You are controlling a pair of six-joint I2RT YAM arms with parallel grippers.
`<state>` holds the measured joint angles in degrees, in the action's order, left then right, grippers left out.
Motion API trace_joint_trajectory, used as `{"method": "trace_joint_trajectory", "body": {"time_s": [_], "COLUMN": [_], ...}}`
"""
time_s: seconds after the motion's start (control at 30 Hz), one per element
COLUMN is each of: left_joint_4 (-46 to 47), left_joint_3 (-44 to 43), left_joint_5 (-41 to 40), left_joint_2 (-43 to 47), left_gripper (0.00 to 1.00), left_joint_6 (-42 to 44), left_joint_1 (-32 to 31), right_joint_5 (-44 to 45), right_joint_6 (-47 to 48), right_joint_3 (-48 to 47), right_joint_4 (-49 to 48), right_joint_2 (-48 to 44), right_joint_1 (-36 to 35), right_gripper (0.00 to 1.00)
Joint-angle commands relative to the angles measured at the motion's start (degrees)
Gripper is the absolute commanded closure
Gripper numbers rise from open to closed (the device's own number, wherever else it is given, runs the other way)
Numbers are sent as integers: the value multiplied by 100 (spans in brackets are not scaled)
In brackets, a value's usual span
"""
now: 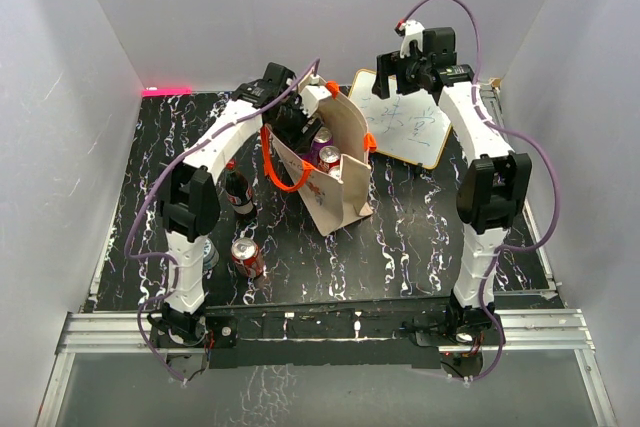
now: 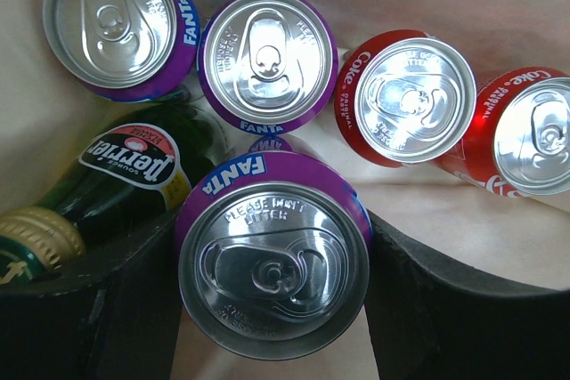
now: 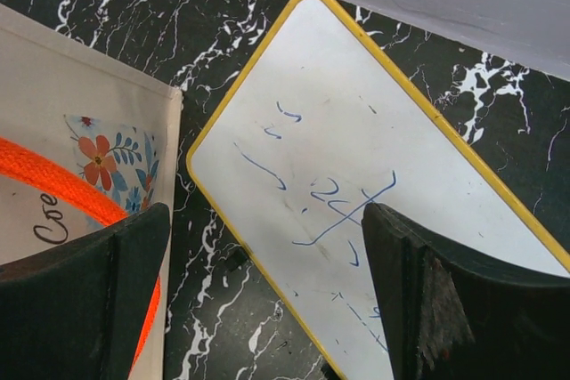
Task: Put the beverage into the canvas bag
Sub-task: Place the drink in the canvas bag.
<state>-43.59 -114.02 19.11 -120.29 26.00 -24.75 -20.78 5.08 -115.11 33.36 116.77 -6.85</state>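
My left gripper holds the Fanta can with its top well above the tops of the standing cans, so the can would fall if I opened now. I should lower it farther in before I release it.
The beige canvas bag with orange handles stands open mid-table. My left gripper reaches down into its far end. In the left wrist view it is shut on an upright purple Fanta can held between both fingers above the bag's floor. Inside lie two more Fanta cans, two red Coke cans and a green Perrier bottle. My right gripper is open and empty, above the table next to the bag's floral side.
A yellow-framed whiteboard lies at the back right, under the right gripper. A dark cola bottle stands left of the bag. A red can stands in front of it. White walls enclose the table.
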Motion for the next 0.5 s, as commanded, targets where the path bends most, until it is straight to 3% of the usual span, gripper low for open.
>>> {"method": "trace_joint_trajectory", "body": {"time_s": [0.0,0.23,0.47], "left_joint_4": [166,-43,657], "left_joint_3": [-205,-348,310], "left_joint_5": [-15,-276,-154], "left_joint_2": [180,-196,-95], "left_gripper": [100,100,100], "left_joint_6": [196,148,697], "left_joint_1": [121,120,120], "right_joint_5": [-101,-225,-268], "right_joint_6": [152,298,409], "right_joint_3": [-543,-900,-862], "right_joint_4": [52,296,370], "right_joint_2": [165,444,461], "right_joint_1": [65,123,170], "right_gripper": [7,7,7]}}
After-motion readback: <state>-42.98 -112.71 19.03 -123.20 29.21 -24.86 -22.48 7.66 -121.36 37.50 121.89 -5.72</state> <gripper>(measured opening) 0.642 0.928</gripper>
